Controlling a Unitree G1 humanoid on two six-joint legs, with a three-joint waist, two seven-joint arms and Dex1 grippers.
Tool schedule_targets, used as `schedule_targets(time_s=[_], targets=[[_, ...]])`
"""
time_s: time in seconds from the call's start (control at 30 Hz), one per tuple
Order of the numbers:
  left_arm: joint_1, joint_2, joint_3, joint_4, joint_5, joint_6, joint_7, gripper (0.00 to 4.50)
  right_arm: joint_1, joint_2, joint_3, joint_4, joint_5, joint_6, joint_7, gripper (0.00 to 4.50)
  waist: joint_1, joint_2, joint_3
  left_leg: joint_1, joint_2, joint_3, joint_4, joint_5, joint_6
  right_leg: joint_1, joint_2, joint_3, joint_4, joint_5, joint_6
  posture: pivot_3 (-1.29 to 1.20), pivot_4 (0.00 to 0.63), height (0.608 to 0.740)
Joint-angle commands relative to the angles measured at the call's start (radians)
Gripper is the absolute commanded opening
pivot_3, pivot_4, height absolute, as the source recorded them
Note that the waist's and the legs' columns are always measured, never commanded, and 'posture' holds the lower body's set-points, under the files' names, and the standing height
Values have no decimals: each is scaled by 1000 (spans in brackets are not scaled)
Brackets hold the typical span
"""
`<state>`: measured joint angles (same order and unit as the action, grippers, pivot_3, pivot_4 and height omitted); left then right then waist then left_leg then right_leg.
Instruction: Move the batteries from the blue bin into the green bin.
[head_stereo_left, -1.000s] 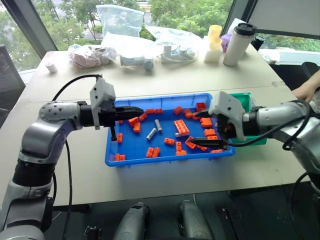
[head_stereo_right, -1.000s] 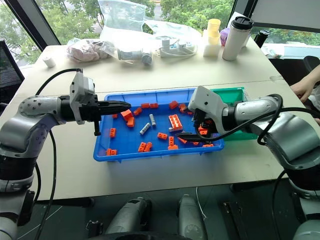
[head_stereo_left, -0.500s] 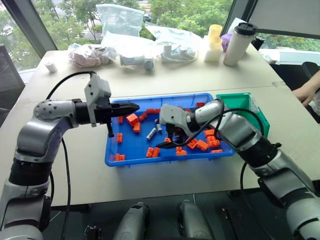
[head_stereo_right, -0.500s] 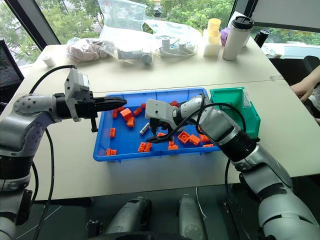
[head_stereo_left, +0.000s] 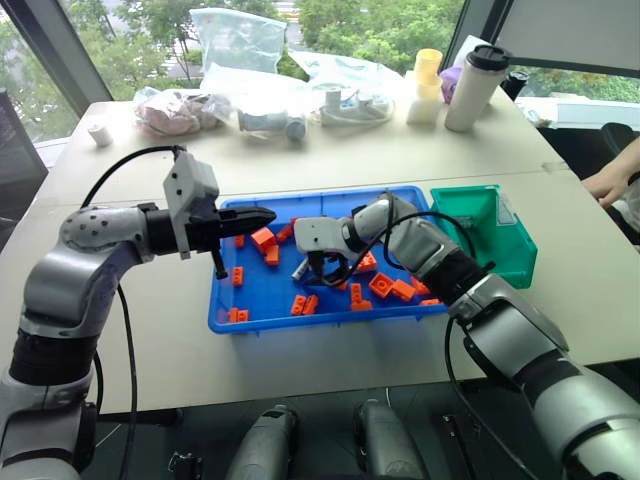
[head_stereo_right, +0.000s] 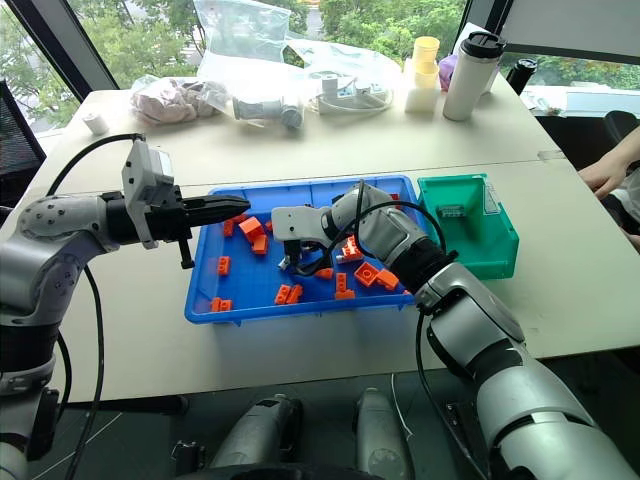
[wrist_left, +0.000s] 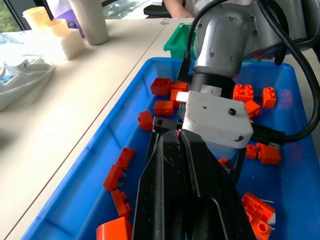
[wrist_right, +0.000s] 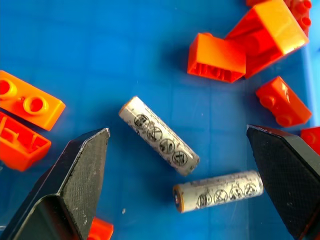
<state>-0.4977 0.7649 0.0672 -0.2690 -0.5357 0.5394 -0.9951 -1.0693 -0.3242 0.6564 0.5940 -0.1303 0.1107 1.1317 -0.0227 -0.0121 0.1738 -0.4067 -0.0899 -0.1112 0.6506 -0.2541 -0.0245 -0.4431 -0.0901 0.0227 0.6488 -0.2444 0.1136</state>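
The upper battery has my right fingertips reaching down beside it, so my right gripper needs to close on it. Closing now would hold it now.
Two silver-grey batteries (wrist_right: 159, 135) (wrist_right: 218, 191) lie side by side on the floor of the blue bin (head_stereo_left: 260, 322), among orange toy bricks (wrist_right: 217, 57). My right gripper (wrist_right: 176, 131) hangs open just above them, one finger (wrist_right: 75, 185) on each side, touching neither. In the head views it (head_stereo_left: 325, 272) points down into the left-middle of the bin. My left gripper (head_stereo_left: 268, 214) is shut and empty, held level over the bin's left end and pointing at the right hand. The green bin (head_stereo_left: 490, 235) stands against the blue bin's right end.
Orange bricks (head_stereo_left: 385, 288) are scattered over the blue bin. Plastic bags, a white tumbler (head_stereo_left: 472, 88) and a yellow cup (head_stereo_left: 428, 68) line the back of the table. A person's hand (head_stereo_left: 610, 182) rests at the table's right edge.
My right gripper has swung left from the bin's right end beside the green bin to the left-middle and sunk over the batteries, staying open. The left arm has barely moved.
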Motion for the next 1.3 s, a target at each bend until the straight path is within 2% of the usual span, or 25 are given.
schedule_targets(time_s=[0.03,0.27,0.37,0.53,0.6,0.7,0.83,0.93,1.17,1.23,1.27,1.3], targets=[[9,12,39,-40,-16,-1,12,0,-13,28,-11,55,-33,-31,31,3665,0,0,0,0,0,0,0,0,0,0,0,0,0,0,0,0,150,740],[17,10,34,-48,-16,-3,25,0,-5,33,-51,40,-51,-24,50,270,1,0,0,0,0,-1,0,0,-1,0,0,0,0,0,0,0,150,740],[17,4,26,-47,-13,-8,27,0,-1,32,-123,-69,-10,34,32,270,1,0,0,0,0,-1,0,0,-1,0,0,0,0,0,0,0,150,740],[5,-7,9,-35,-9,-15,23,0,29,-36,-322,-387,96,283,-4,270,4,0,0,0,0,-1,0,0,-1,-1,0,0,0,0,0,0,150,740],[-1,-14,3,-28,-8,-18,20,0,47,-107,-419,-497,113,396,-48,270,11,0,0,-1,0,-2,0,0,-1,0,0,0,0,0,0,0,150,740],[-12,-26,-12,-8,-2,-30,10,0,120,-277,-564,-619,111,540,-98,270,30,0,0,-1,-2,-3,1,0,0,1,-1,-1,-1,0,0,0,150,740],[-31,-46,-35,23,9,-48,-8,0,270,-479,-662,-686,92,622,-136,270,34,0,0,-1,-2,-1,1,-1,1,2,-2,-1,-2,0,0,0,150,740],[-54,-63,-56,57,21,-66,-23,0,398,-585,-737,-722,117,669,-133,270,27,0,0,-1,-1,2,0,-1,1,1,-1,1,-1,0,0,0,150,740],[-96,-82,-87,109,45,-100,-66,0,552,-654,-781,-727,161,693,-160,270,5,0,0,1,1,3,0,-4,6,1,0,2,0,0,0,0,150,740],[-100,-83,-88,116,49,-104,-73,0,568,-658,-782,-720,162,696,-181,1112,8,0,0,1,1,3,0,-4,6,1,0,2,0,0,0,0,150,740],[-103,-84,-87,120,51,-106,-76,0,571,-659,-782,-718,165,695,-189,1338,10,0,0,1,0,3,0,-4,6,1,-1,2,0,0,0,0,150,740],[-104,-84,-87,122,53,-107,-78,0,565,-655,-788,-724,178,703,-192,1755,11,0,0,0,0,3,1,-4,6,1,-1,2,0,0,0,0,150,740]])
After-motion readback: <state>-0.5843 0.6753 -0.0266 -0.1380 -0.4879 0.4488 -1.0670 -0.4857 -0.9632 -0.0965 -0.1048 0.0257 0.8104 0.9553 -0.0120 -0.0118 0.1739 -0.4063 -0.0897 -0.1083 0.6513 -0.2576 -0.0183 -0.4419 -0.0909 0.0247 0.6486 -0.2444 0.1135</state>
